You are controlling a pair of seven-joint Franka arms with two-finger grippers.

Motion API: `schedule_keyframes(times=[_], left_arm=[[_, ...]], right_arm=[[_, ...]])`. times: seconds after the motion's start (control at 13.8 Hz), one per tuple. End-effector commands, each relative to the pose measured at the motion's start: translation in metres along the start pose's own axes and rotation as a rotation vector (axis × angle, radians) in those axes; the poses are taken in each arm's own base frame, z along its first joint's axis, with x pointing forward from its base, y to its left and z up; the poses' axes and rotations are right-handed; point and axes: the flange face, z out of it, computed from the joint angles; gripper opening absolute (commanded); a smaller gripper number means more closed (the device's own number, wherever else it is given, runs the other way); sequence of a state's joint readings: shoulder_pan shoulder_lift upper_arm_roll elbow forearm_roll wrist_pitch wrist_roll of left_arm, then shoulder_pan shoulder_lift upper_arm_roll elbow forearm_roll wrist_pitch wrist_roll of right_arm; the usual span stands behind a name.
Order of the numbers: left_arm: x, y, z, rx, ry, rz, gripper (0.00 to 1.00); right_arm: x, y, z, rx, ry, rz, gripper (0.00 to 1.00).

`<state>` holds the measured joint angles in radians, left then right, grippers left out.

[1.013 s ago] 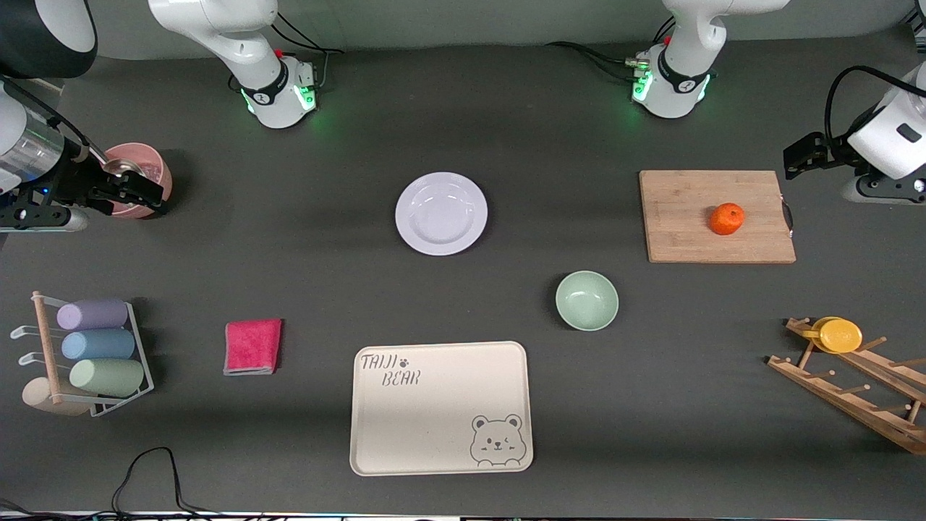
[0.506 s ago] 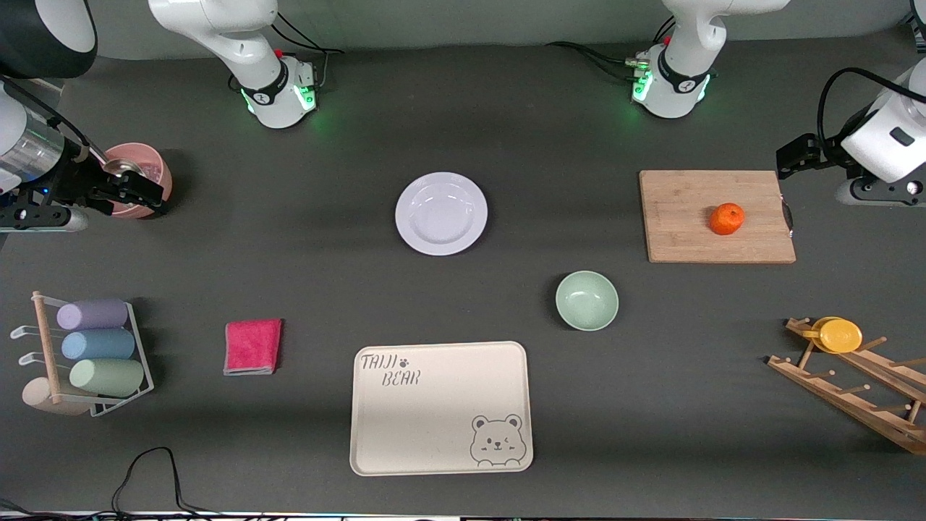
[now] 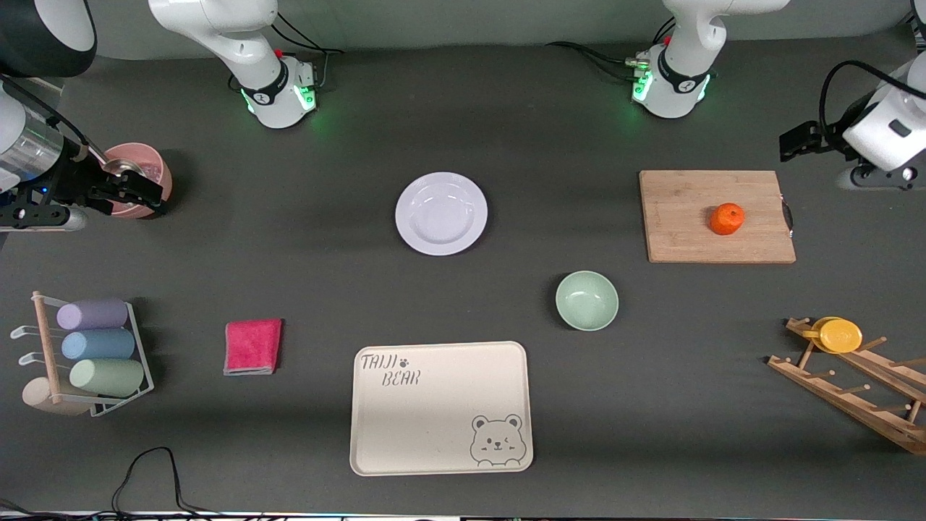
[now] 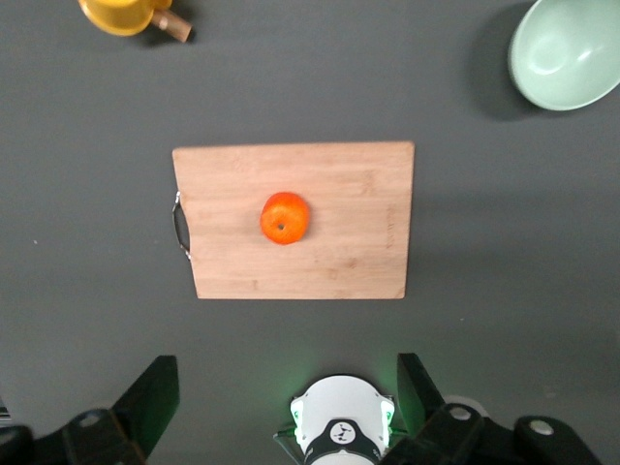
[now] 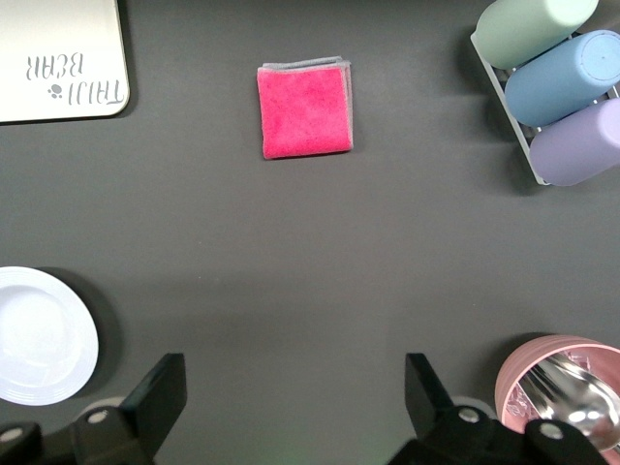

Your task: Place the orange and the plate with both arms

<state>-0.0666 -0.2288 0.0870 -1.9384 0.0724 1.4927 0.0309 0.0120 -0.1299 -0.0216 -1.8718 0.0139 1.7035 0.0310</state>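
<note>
The orange (image 3: 726, 218) should go on the white plate (image 3: 441, 213), so my left gripper will next grab the orange by its round sides.
The orange (image 3: 726, 218) sits on a wooden cutting board (image 3: 680, 217) toward the left arm's end of the table; it also shows in the left wrist view (image 4: 285, 217). The white plate (image 3: 441, 213) lies empty mid-table, and its edge shows in the right wrist view (image 5: 39, 349). My left gripper (image 3: 796, 141) (image 4: 288, 402) is open and empty, held high beside the board's handle end. My right gripper (image 3: 134, 192) (image 5: 291, 397) is open and empty, up in the air over the pink bowl (image 3: 155, 165).
A pale-green bowl (image 3: 587, 300) stands nearer the front camera than the board. A beige bear-print tray (image 3: 441, 407), a pink cloth (image 3: 252, 346), a rack of cups (image 3: 94, 347) and a wooden rack with a yellow cup (image 3: 839, 335) lie along the front.
My left gripper has shifted slightly toward the arms' bases, staying high beside the board. The right arm, the orange and the plate have not moved.
</note>
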Motion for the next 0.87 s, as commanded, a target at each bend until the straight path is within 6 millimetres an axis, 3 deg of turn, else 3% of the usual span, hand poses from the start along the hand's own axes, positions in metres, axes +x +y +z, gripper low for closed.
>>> schedule_keyframes(times=[0.0, 0.22, 0.51, 0.8], left_arm=[[-0.041, -0.03, 0.053, -0.036, 0.025, -0.007, 1.0], [-0.031, -0.027, 0.089, -0.034, 0.032, -0.004, 1.0], [-0.003, -0.027, 0.189, -0.029, 0.072, -0.016, 1.0], [0.016, -0.03, 0.262, -0.024, 0.06, -0.031, 1.0]], right_arm=[[-0.005, 0.001, -0.006, 0.02, 0.015, -0.016, 1.0], [-0.002, 0.001, -0.003, 0.02, 0.015, -0.017, 1.0], [-0.001, -0.001, -0.003, 0.021, 0.024, -0.018, 1.0], [-0.004, -0.002, -0.007, 0.019, 0.023, -0.019, 1.0]])
